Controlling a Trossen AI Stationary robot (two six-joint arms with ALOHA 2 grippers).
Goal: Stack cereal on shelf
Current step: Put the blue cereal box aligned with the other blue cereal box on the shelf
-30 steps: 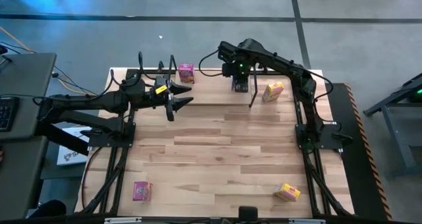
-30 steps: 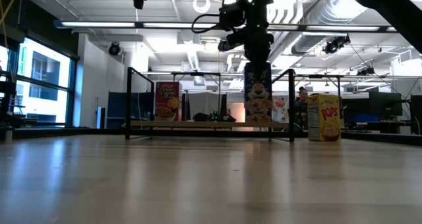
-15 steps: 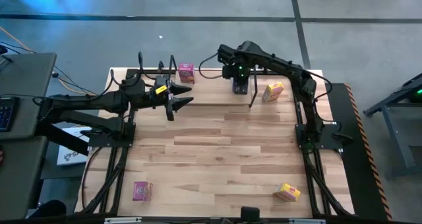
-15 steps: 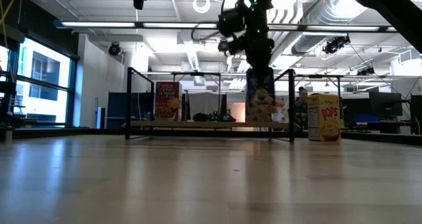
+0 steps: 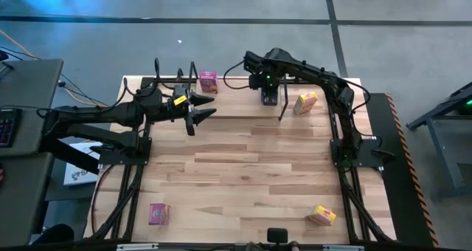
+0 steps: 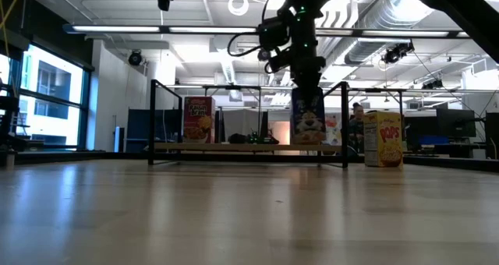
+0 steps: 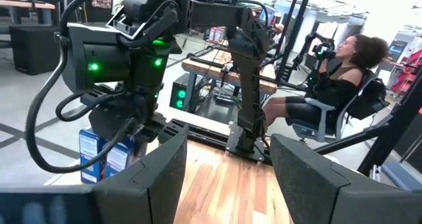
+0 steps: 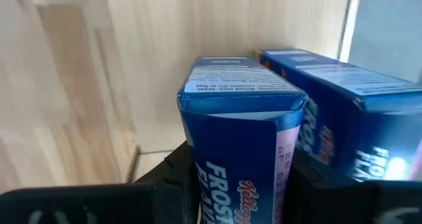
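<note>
The blue Frosted Flakes box's lower end is at the shelf board beside its twin and the box would stand, so my right gripper needs to release it now.
The shelf (image 6: 234, 148) stands along the table's far edge, its light board (image 5: 236, 96) between black wire uprights. A pink cereal box (image 5: 208, 81) stands upright on it. My right gripper (image 5: 269, 96) hangs over the shelf, shut on a blue cereal box (image 6: 308, 123). A second blue box (image 8: 356, 112) stands close beside it. The held box's lower end is at board height; I cannot tell whether it touches. My left gripper (image 5: 198, 112) waits open and level at the shelf's left part, holding nothing. My right gripper pinches the blue box by two opposite sides (image 8: 198, 171) between its two fingers (image 8: 165, 184). The fingers come from above, pointing down, at the box's upper end (image 6: 306, 93). The box hangs upright below the gripper.
A yellow cereal box (image 5: 306, 102) stands on the table just right of the shelf. Near the front edge lie a pink box (image 5: 158, 214) on the left and a yellow box (image 5: 321, 215) on the right. A person (image 7: 336, 85) sits beyond the table.
My right gripper has sunk toward the shelf board with the blue box, which stays upright. It has also drifted a little toward the shelf's right upright.
</note>
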